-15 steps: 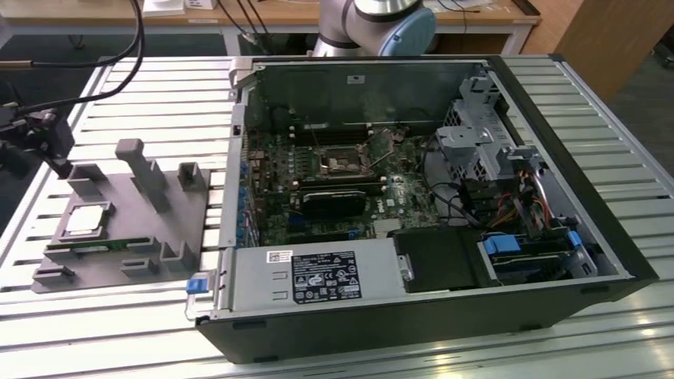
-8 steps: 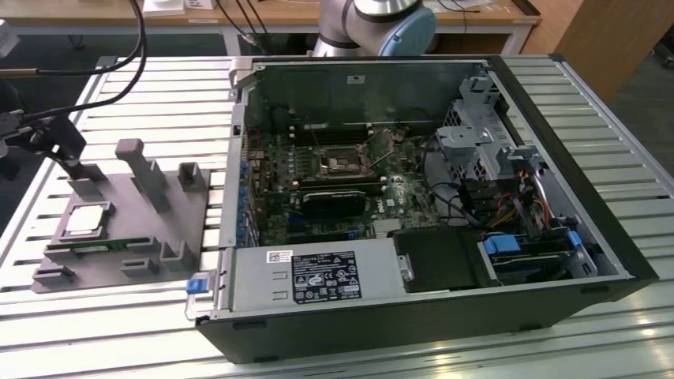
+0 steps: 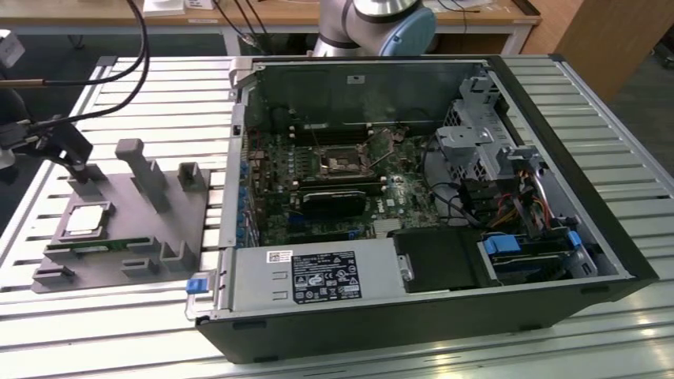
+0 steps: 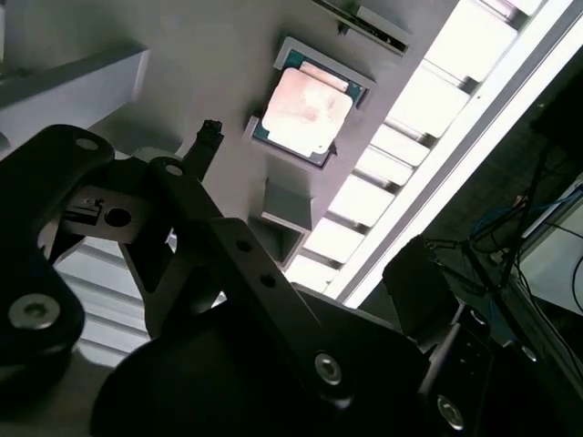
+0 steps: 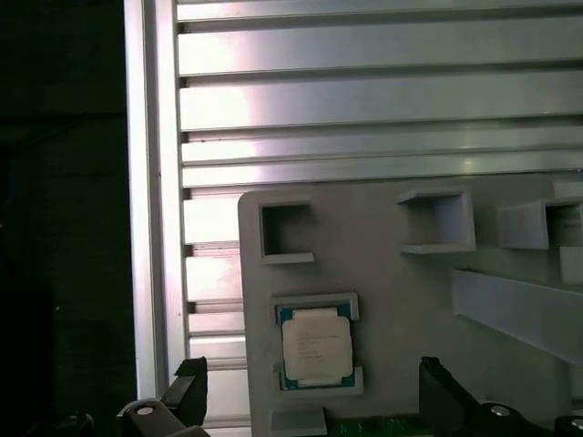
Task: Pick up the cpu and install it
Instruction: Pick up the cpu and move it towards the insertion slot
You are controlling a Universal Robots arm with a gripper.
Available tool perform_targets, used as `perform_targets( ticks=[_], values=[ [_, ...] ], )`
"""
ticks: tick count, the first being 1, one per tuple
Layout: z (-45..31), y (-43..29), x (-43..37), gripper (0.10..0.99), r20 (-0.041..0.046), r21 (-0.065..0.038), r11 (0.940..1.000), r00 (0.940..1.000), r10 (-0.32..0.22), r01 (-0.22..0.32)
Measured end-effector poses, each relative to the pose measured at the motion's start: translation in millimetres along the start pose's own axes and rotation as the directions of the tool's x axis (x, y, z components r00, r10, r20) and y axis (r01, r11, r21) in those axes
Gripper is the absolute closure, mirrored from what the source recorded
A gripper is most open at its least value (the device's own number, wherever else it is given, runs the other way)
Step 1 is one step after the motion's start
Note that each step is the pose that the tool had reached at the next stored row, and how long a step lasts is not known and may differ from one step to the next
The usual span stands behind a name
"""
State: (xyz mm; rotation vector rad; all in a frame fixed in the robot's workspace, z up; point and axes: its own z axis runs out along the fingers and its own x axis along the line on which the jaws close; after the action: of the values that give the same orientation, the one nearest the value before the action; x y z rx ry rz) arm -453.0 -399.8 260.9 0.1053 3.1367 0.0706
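Note:
The gripper grabs the cpu [image 3: 87, 220] by its two exposed edges between the holder's brackets next, to install the cpu in the motherboard socket [image 3: 342, 163].
The cpu [image 3: 87, 220], a small square chip with a silvery top, lies flat in a recess of the grey fixture plate [image 3: 158, 237] at the exterior view's left. My gripper [image 3: 76, 166] hangs just above that plate, close to the chip. In the first wrist view the cpu [image 5: 316, 344] lies between the two black fingertips [image 5: 189, 382], which stand wide apart; the gripper [image 5: 311, 373] is open and holds nothing. The second wrist view shows the cpu [image 4: 308, 111] beyond one fingertip [image 4: 209, 137]. Inside the open computer case, the motherboard socket [image 3: 342, 163] is uncovered.
The open computer case [image 3: 589, 197] lies on its side on the slatted metal table [image 3: 126, 332], with its power supply [image 3: 316, 276] at the front. Grey posts [image 3: 142, 170] rise from the fixture plate. A green memory stick [image 3: 100, 245] lies beside the chip.

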Motion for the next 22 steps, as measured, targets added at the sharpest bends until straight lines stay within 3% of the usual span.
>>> perform_targets(
  ticks=[11, 15, 22],
  values=[
    [19.9, -1.7, -0.1, 0.098, -0.0008, 0.000, 1.0000, 1.0000, -0.007, 0.007],
    [27.2, -2.0, -0.1, 0.098, -0.0034, 0.000, 0.9986, 0.9985, -0.054, 0.054],
    [39.9, -2.8, -0.1, 0.098, -0.0046, 0.000, 0.9984, 0.9983, -0.057, 0.057]
  ],
)
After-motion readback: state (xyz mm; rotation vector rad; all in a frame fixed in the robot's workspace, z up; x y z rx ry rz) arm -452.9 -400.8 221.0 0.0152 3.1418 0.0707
